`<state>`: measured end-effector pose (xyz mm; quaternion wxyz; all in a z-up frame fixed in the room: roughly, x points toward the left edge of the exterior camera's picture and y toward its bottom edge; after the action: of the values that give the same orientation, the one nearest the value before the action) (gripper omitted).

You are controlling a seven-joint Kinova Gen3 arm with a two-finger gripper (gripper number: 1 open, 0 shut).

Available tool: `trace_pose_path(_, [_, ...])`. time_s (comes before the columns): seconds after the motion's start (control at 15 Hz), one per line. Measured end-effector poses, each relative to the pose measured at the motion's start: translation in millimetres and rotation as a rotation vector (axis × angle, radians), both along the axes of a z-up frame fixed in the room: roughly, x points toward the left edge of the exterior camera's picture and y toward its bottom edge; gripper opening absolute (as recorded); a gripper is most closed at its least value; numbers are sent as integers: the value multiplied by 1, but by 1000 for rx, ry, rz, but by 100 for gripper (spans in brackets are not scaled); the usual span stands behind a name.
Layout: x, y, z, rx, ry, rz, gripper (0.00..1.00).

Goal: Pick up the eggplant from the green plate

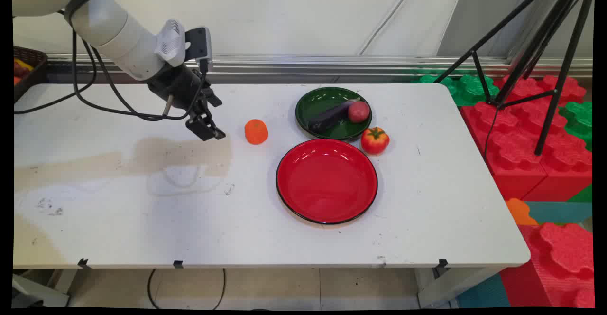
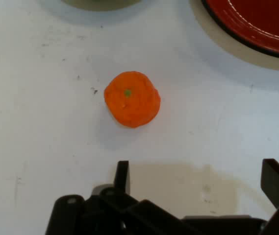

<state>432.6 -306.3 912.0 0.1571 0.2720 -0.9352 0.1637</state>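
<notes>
The purple eggplant needs to move from the green plate (image 1: 315,100), so my gripper will next grab it by its dark middle (image 1: 333,115).
My gripper (image 1: 207,129) hangs open well above the white table (image 1: 118,220), left of an orange (image 1: 256,131). In the hand view the orange (image 2: 132,99) lies ahead of the gripper (image 2: 198,178), nearer its left finger, and nothing is between the fingers. A red plate (image 1: 289,196) sits right of the orange, and its rim (image 2: 257,41) shows in the hand view's top right. Behind it a green plate (image 1: 315,100) holds an eggplant (image 1: 331,117) and a round red fruit (image 1: 359,111). A tomato (image 1: 375,140) lies between the two plates' right sides.
A dark basket (image 1: 29,63) with produce stands at the table's far left corner. A black tripod (image 1: 536,54) and red and green foam blocks (image 1: 526,130) stand off the table's right edge. The arm's black cables (image 1: 95,101) hang over the back left.
</notes>
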Motion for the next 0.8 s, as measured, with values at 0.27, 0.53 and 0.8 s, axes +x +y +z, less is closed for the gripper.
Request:
trace_pose_path(0.27, [-8,0,5,-29,8,25,100])
trace_pose_path(0.53, [-26,-13,13,-65,20,60,100])
trace_pose_path(0.8, [-51,-31,19,-85,35,100,100])
